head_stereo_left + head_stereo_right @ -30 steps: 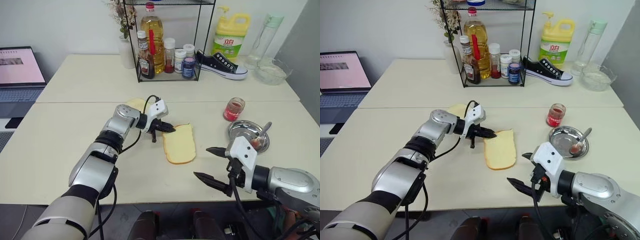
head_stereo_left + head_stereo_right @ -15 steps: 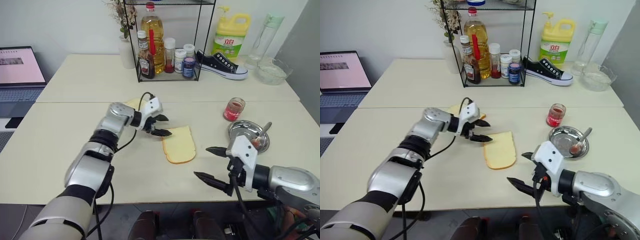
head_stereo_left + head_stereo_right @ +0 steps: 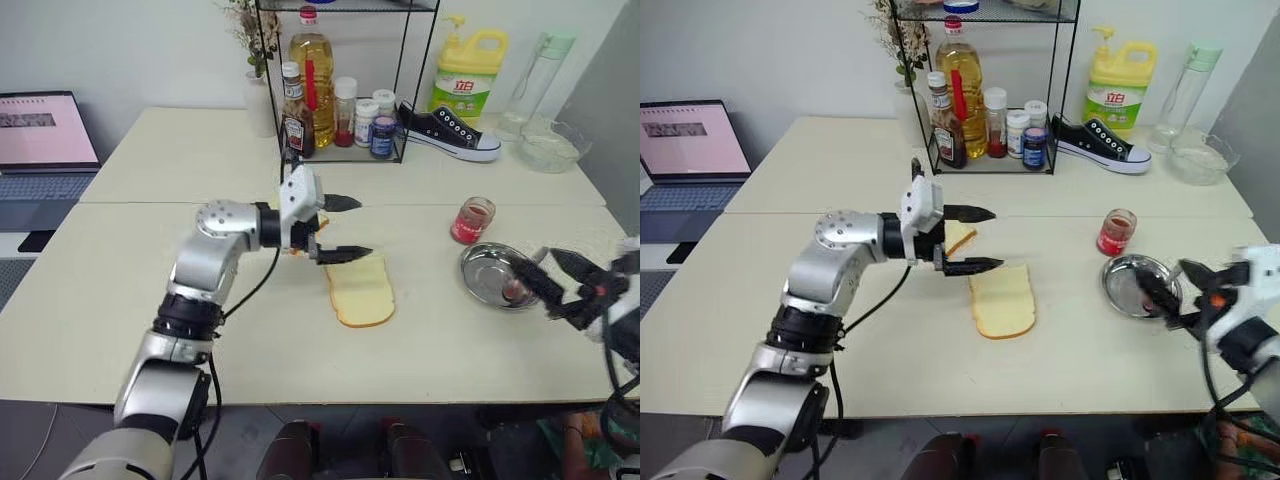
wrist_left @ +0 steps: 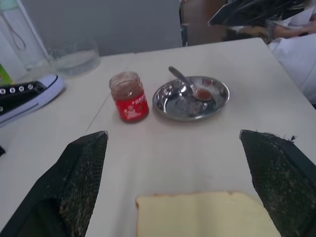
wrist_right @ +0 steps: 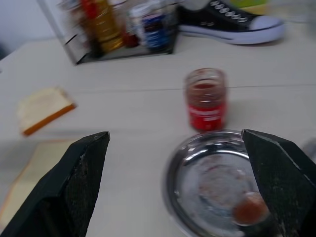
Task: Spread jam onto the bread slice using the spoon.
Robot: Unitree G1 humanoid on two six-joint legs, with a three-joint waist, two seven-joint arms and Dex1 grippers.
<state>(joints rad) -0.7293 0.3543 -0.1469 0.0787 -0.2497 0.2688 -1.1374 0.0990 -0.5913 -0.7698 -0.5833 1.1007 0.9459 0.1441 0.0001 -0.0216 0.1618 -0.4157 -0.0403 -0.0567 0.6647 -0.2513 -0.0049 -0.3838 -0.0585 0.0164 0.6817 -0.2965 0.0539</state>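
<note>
I need to grip the spoon by its handle next with my right gripper. The bowl of the spoon then stays free to spread jam onto the bread slice.
The bread slice (image 3: 362, 293) lies flat on the table's middle. My left gripper (image 3: 360, 227) hovers above its far-left corner, pointing right, open and empty. The jam (image 3: 472, 220) is a small glass jar standing right of the bread. The spoon (image 4: 190, 87) rests in a round steel dish (image 3: 485, 268) with its red-smeared bowl inside. My right gripper (image 3: 538, 268) is at the dish's right edge, open, with nothing between its fingers. In the right wrist view the jam (image 5: 205, 98) and the spoon bowl (image 5: 249, 210) lie just ahead of the fingers.
A smaller bread piece (image 3: 958, 237) lies behind the left gripper. A wire rack of bottles (image 3: 335, 95), a shoe (image 3: 447, 132), a yellow detergent jug (image 3: 465, 75) and a glass bowl (image 3: 548, 148) line the back table. A laptop (image 3: 40, 135) sits far left.
The left gripper opened and rose off the bread slice's left edge. The right gripper swung right, from the table's front edge to the steel dish.
</note>
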